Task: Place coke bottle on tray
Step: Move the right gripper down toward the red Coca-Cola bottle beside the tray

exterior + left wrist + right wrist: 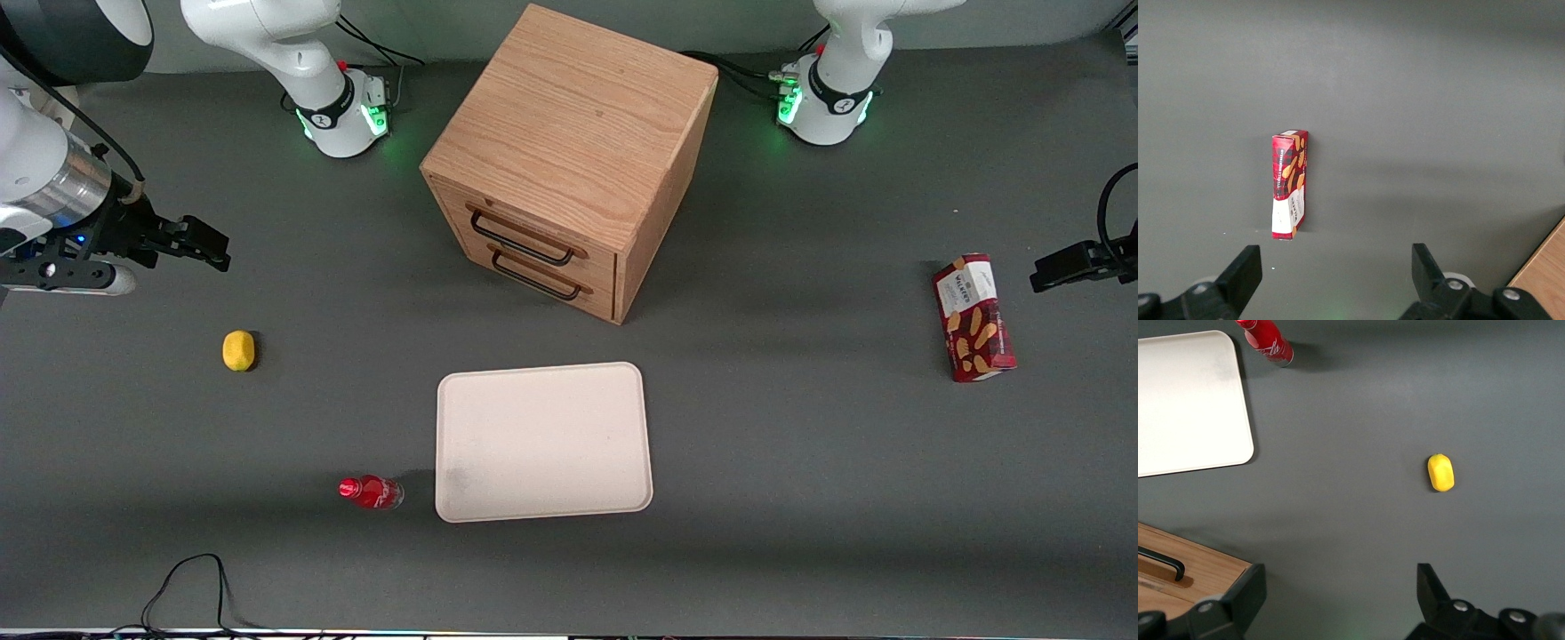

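My gripper is to place the coke bottle on the tray point(542, 440) next, so it needs to grab the bottle by its red cap end point(349, 487).
The coke bottle point(371, 492) is small and red with a red cap. It stands on the dark table just beside the tray's corner nearest the front camera, on the working arm's side. It also shows in the right wrist view point(1266, 340). The tray point(542, 440) is flat and cream-white, with nothing on it; it also shows in the right wrist view point(1185, 403). My gripper point(206, 244) hangs high above the table at the working arm's end, farther from the front camera than the bottle. It is open and empty, its fingers point(1248, 593) wide apart.
A yellow lemon-like thing point(238, 349) lies between my gripper and the bottle. A wooden two-drawer cabinet point(569, 160) stands farther back than the tray. A red biscuit box point(973, 316) lies toward the parked arm's end. A black cable point(191, 587) loops at the front edge.
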